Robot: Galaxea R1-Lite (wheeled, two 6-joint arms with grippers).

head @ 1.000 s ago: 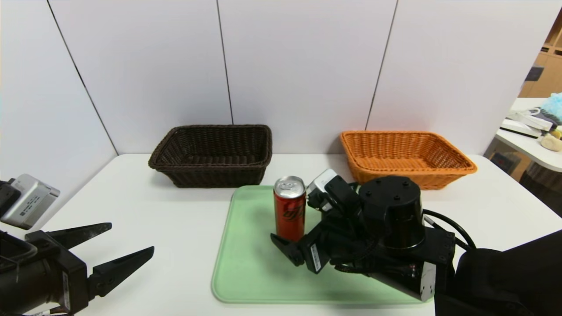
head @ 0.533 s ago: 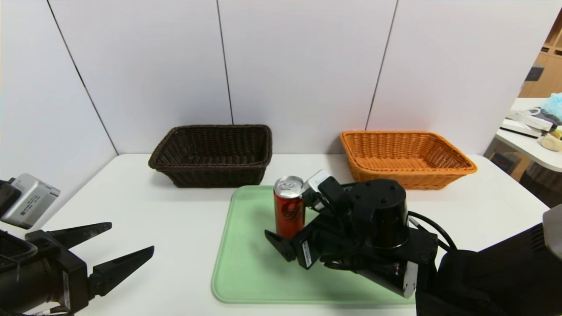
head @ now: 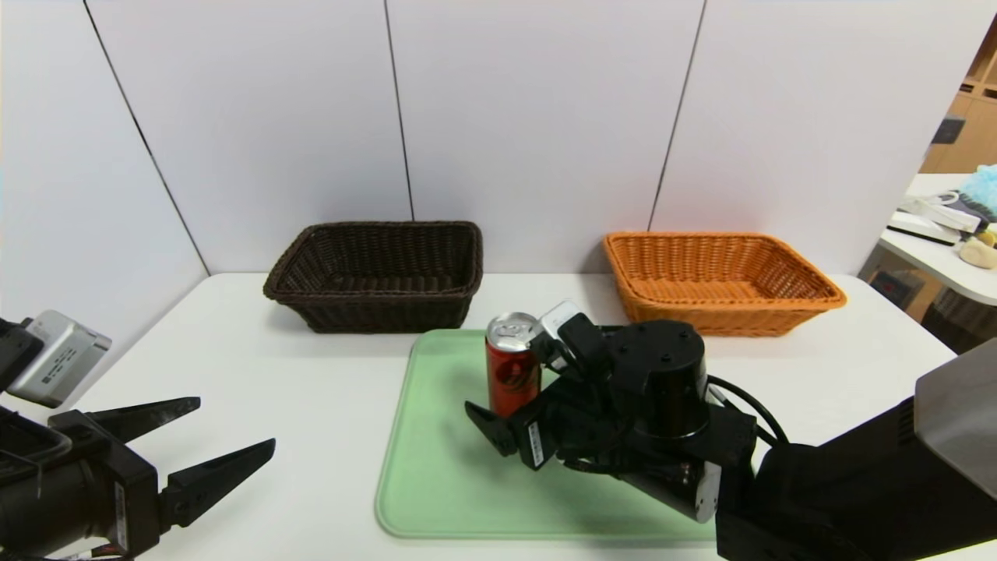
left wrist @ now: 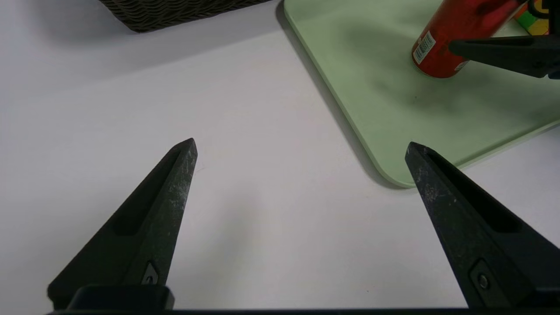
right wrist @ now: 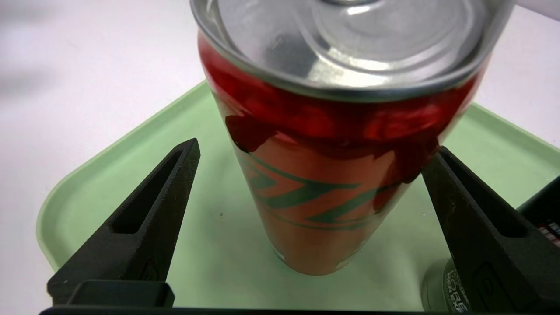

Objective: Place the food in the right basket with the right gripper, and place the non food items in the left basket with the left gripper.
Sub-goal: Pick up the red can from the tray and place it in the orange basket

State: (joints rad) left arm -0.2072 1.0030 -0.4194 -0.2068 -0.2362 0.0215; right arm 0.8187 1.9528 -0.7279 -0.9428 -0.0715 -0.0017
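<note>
I should next grab the red can with my right gripper by its logo-printed middle (head: pixel 513 375), to place the food in the orange-tan basket.
The food, a tall red can (head: pixel 512 366) with a silver top, stands upright on the green tray (head: pixel 436 475). My right gripper (head: pixel 508 393) is open, with one finger on each side of the can (right wrist: pixel 332 183). In the right wrist view one finger stands clear of the can and the other lies close against it. A black tube (right wrist: pixel 453 286) stands on its cap on the tray beside that finger. A corner of the puzzle cube (left wrist: pixel 531 19) shows behind the can (left wrist: pixel 446 39). My left gripper (head: pixel 234 425) hangs open over the bare table at the front left, nothing between its fingers.
The dark brown left basket (head: pixel 374 304) stands at the back, left of the tray. The orange-tan right basket (head: pixel 787 308) stands at the back right. White wall panels close off the table's far side. A second table with clutter (head: pixel 946 226) is at the far right.
My right gripper has slid left and forward, so the can now stands deeper between its fingers. The can has not moved. The left arm has barely shifted.
</note>
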